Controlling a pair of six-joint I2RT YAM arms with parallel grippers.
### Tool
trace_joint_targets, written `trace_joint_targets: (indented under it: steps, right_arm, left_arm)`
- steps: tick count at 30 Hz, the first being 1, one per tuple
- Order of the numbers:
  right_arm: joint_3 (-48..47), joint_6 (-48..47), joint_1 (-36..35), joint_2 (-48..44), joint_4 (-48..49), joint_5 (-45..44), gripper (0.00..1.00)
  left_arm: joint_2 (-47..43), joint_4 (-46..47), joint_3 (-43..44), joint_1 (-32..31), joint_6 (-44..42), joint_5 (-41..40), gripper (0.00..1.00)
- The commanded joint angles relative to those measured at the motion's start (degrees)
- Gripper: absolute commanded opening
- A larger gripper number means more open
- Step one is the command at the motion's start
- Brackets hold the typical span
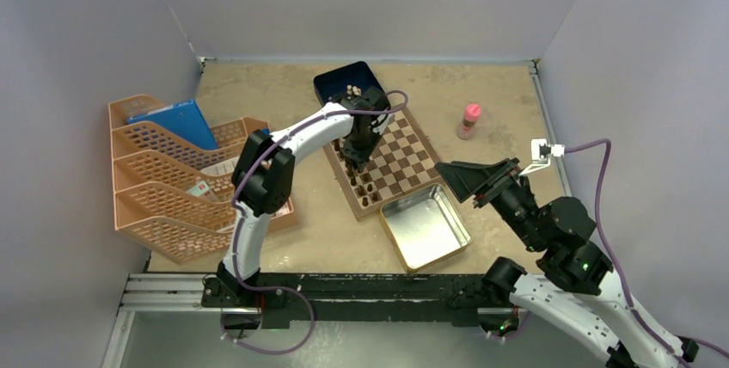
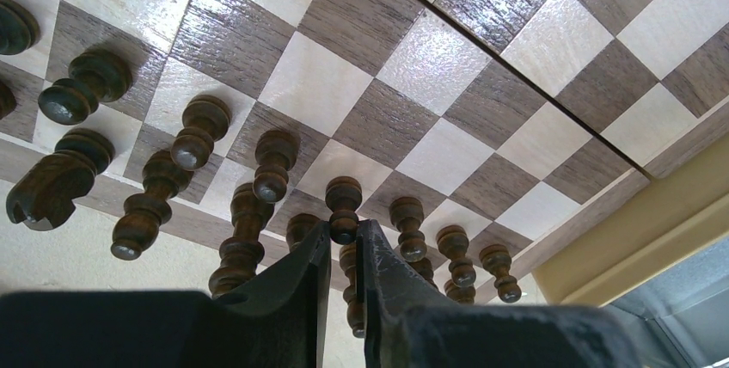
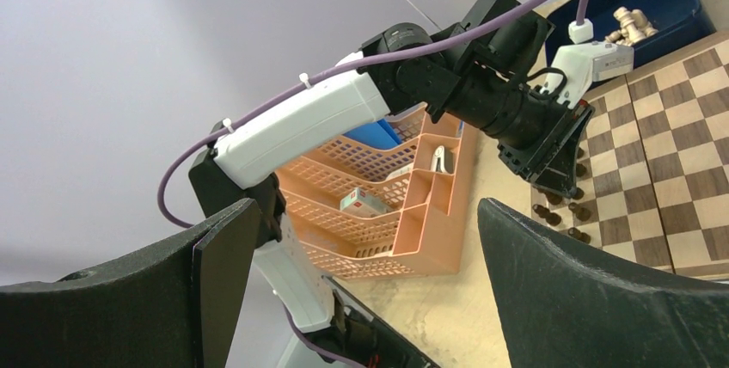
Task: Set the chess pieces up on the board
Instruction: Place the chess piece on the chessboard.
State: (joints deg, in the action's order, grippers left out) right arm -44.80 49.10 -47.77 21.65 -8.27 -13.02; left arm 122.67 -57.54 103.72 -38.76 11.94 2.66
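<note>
I should open my left gripper now. The dark pawn (image 2: 344, 196) has its base resting on the inner-row square, so it would stay standing.
The board (image 1: 406, 155) lies at the table's middle, and its checkered squares (image 2: 430, 58) fill the left wrist view. Several dark brown chess pieces (image 2: 198, 131) stand in two rows along the board's near-left edge (image 1: 365, 186). My left gripper (image 1: 355, 162) points down over those rows. In the left wrist view its tips (image 2: 344, 235) are shut on the head of a dark pawn (image 2: 344, 196), whose base rests on a square of the inner row. My right gripper (image 1: 457, 182) hangs open and empty right of the board, with wide-apart jaws (image 3: 368, 209).
A shiny silver tin (image 1: 427, 229) sits just in front of the board, under the right gripper. A dark blue box (image 1: 342, 82) with pale chessmen stands behind the board. Orange stacked trays (image 1: 176, 180) fill the left side. A pink-capped bottle (image 1: 469, 120) stands at the back right.
</note>
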Motion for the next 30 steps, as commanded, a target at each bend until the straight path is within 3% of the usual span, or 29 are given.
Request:
trace_joint_targets:
  steps: [1, 30]
  right_arm:
    - [-1.5, -0.6, -0.2, 0.0, 1.2, -1.2, 0.99]
    - [0.8, -0.8, -0.2, 2.4, 3.7, 1.0, 0.99]
  left_arm:
    - [0.3, 0.2, 1.7, -0.4, -1.6, 0.0, 0.14]
    - [-3.3, 1.9, 3.3, -0.9, -3.5, -1.7, 0.3]
